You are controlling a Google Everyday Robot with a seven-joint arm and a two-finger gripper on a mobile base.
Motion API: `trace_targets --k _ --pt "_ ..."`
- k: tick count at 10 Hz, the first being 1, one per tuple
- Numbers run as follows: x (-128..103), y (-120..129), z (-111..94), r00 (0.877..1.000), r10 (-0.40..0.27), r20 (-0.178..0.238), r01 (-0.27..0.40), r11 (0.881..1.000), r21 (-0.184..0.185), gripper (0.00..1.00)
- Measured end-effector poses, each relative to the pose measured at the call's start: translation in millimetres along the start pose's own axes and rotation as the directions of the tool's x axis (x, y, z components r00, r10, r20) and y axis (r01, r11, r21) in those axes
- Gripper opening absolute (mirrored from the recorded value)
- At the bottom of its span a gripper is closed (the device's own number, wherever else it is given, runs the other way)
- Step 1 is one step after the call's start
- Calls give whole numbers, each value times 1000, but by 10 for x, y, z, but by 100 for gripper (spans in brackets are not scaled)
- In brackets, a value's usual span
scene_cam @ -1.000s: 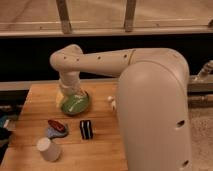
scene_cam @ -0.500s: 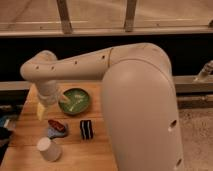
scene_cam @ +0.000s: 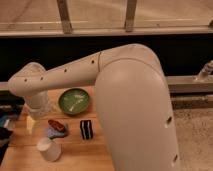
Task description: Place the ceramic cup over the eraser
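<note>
The white ceramic cup has to cover the black eraser, so my gripper will next pick the cup up by its tapered body [scene_cam: 49, 151].
The ceramic cup [scene_cam: 48, 149], small, white and tapered, stands alone near the table's front left corner. The eraser [scene_cam: 86, 129], a black block with white stripes, lies flat to the right of the cup and a little further back. My big white arm reaches across from the right and bends down at the table's left side. There the gripper [scene_cam: 31, 122] hangs by the left edge, behind and to the left of the cup. It is open and holds nothing. The arm's wrist hides most of it.
A green bowl [scene_cam: 74, 100] sits at the back of the wooden table [scene_cam: 75, 157]. A red-and-dark object on a blue-grey piece [scene_cam: 56, 128] lies between gripper and eraser, just behind the cup. A dark wall and rail run behind the table; floor lies to the right.
The arm has swung from over the green bowl to the left, and the gripper has come to the table's left edge, still well above the table. Cup, eraser and bowl have not moved.
</note>
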Motion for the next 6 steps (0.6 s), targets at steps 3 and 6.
trace_targets --k 3,6 --pt "-4 -3 -2 1000 0 0 0 1000 1 80" --pt "80 53 -13 999 30 -19 -29 999 33 80"
